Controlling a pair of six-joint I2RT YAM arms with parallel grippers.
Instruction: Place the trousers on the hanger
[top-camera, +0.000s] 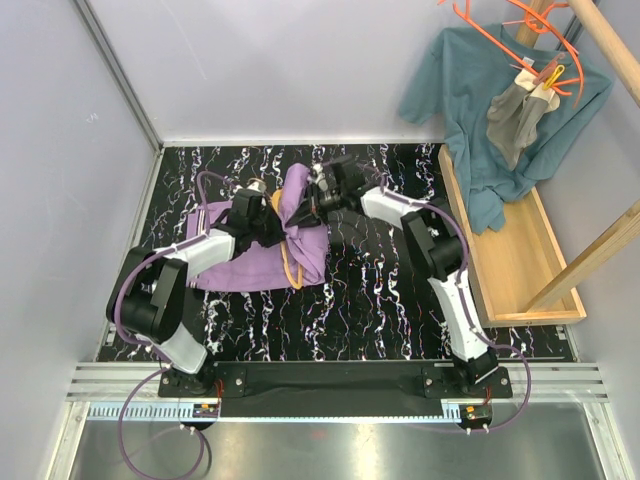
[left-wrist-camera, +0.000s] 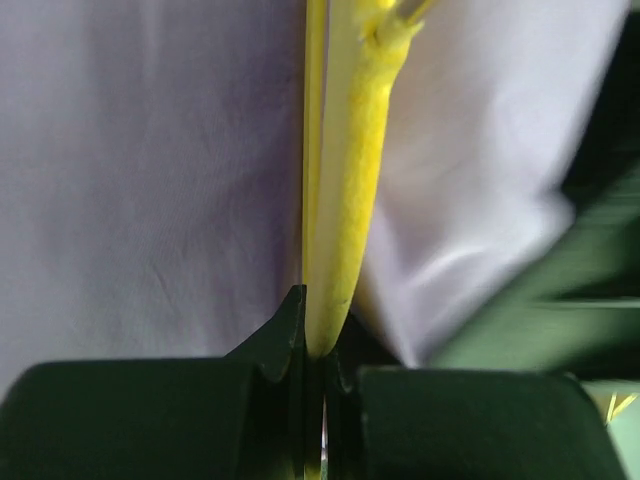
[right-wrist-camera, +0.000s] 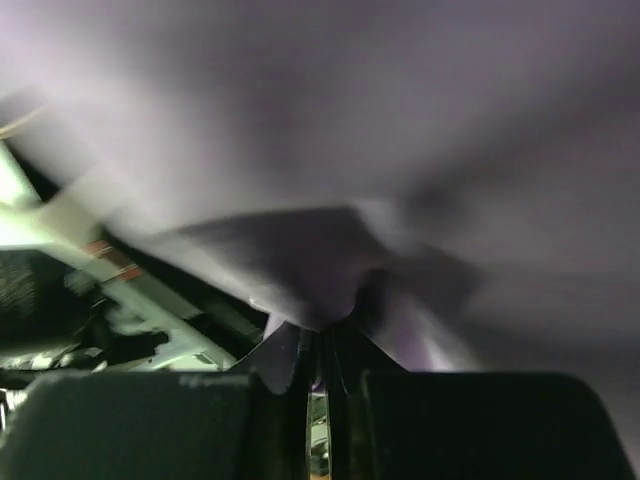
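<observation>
I should keep holding the trousers' fold with my right gripper and first lower it about 7 cm and bring it about 3 cm back toward my base, then let go. The fold is raised and bunched beside the yellow hanger (top-camera: 292, 268) and would slump over the hanger if I opened now.
The lilac trousers (top-camera: 262, 262) lie bunched on the black marbled table (top-camera: 370, 300), partly lifted between the two arms. The yellow hanger (top-camera: 292, 268) shows as a thin loop on top of the cloth, between its flat left part and its bunched right part. My left gripper (top-camera: 272, 214) is shut on the hanger, whose yellow bar (left-wrist-camera: 345, 200) runs up from the closed jaws against the lilac cloth (left-wrist-camera: 150, 180). My right gripper (top-camera: 318, 196) is shut on a fold of the trousers (right-wrist-camera: 330, 270), pinched between the jaws. The waistband is hidden.
A wooden tray (top-camera: 500, 250) stands at the right edge. A teal shirt (top-camera: 480, 110) and a small grey garment (top-camera: 520, 115) hang on orange hangers (top-camera: 520, 30) from a wooden rack at the back right. Grey walls close in the left and back.
</observation>
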